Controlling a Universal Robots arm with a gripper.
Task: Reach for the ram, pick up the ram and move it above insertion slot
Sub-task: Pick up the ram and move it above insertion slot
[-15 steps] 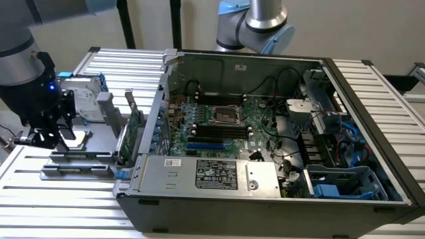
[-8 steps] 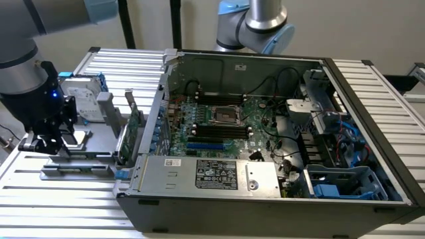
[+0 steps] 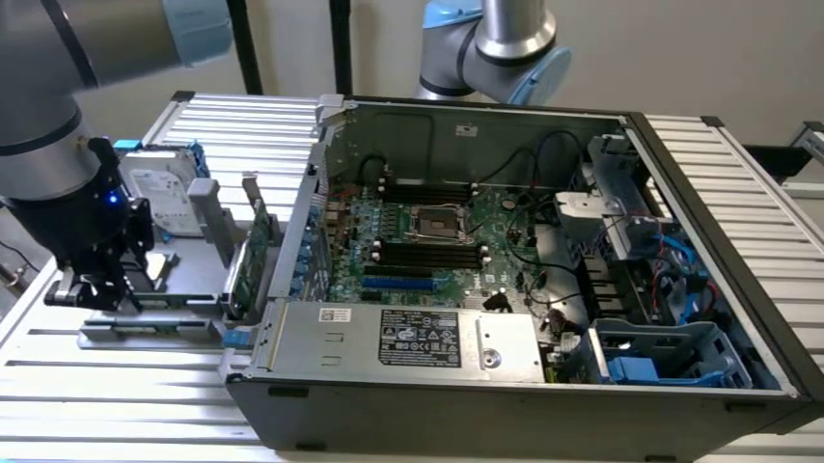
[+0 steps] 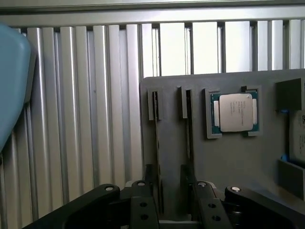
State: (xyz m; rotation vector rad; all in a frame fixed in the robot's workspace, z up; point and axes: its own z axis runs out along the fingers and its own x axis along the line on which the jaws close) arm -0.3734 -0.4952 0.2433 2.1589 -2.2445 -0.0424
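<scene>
I will next grab the middle of the ram's upper edge with my gripper to pick up the ram. Both sides of the ram stand free there, since the tray's brackets hold its ends.
Two ram sticks stand on edge in slots of the grey holder tray (image 4: 228, 162); each appears as a thin dark strip, one ram (image 4: 157, 138) and a second ram (image 4: 189, 129). My gripper (image 4: 167, 175) hangs just above them, open, its black fingers (image 4: 148, 183) apart with the first strip running between them and nothing held. In the exterior view the gripper (image 3: 110, 297) is low over the tray at the exterior view's left, with a green ram (image 3: 149, 328) lying along the tray's front. The black ram slots (image 3: 425, 256) sit on the motherboard inside the open case.
A processor chip (image 4: 236, 112) rests in the tray beside the sticks. A green expansion card (image 3: 258, 246) and a hard drive (image 3: 161, 193) stand on the tray near the case wall. The power supply (image 3: 399, 338) and cables crowd the case. Ribbed aluminium table (image 3: 129, 386) lies all around.
</scene>
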